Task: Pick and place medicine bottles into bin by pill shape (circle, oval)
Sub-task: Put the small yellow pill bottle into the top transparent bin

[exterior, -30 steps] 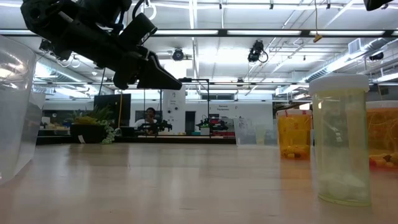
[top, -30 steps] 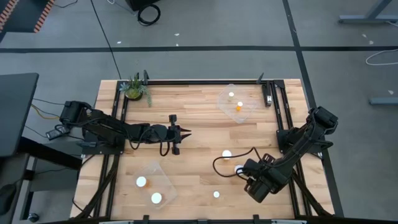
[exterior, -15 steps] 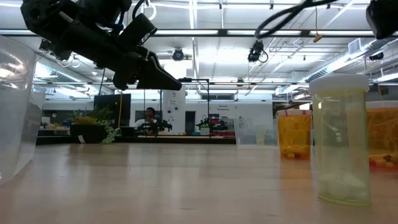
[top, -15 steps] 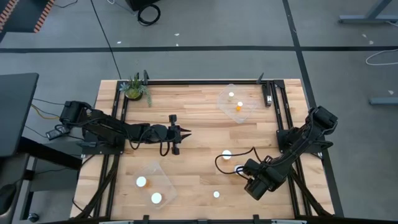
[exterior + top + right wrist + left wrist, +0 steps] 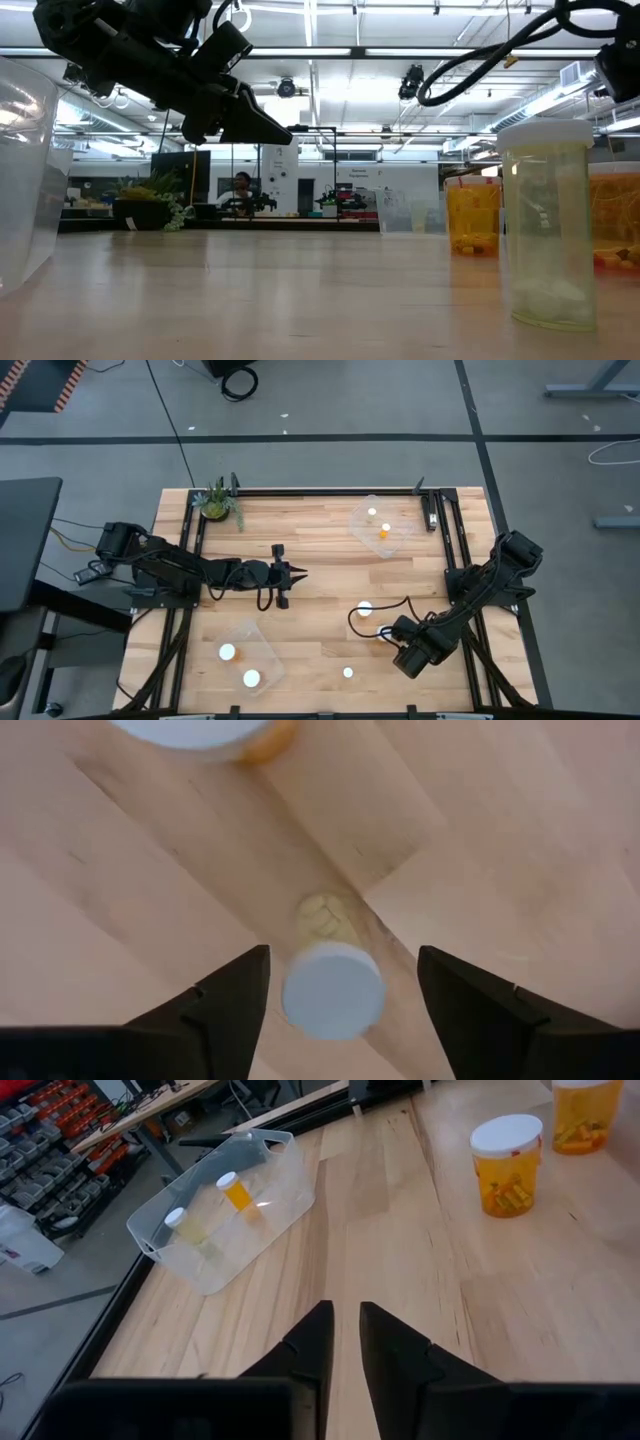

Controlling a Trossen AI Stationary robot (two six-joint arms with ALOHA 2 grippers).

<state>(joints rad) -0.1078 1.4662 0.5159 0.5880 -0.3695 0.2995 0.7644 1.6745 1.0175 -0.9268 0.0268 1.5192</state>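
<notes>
My right fingers stand beside the cap in the right wrist view, so my right gripper closes on the bottle's white cap (image 5: 333, 990) next.
Four medicine bottles stand upright on their bases on the table's right half: two large ones, a small one (image 5: 383, 631) under my right gripper and one (image 5: 348, 673) near the front edge. My right gripper (image 5: 340, 965) is open and points down. Its fingers stand on either side of the small bottle's white cap (image 5: 333, 990) without touching it. The neighbouring bottle's cap (image 5: 195, 730) shows at the edge of the right wrist view. My left gripper (image 5: 296, 572) waits shut and empty above the table's middle, and also shows in the left wrist view (image 5: 345, 1335) and the low view (image 5: 262, 125).
A clear bin (image 5: 397, 532) at the far right holds two bottles. A second clear bin (image 5: 262, 643) at the near left holds two more. A small plant (image 5: 216, 503) stands at the far left corner. Bare wood lies between the two bins.
My right gripper has come down a little over the bottle below it. Its cable has swung further into the low view.
</notes>
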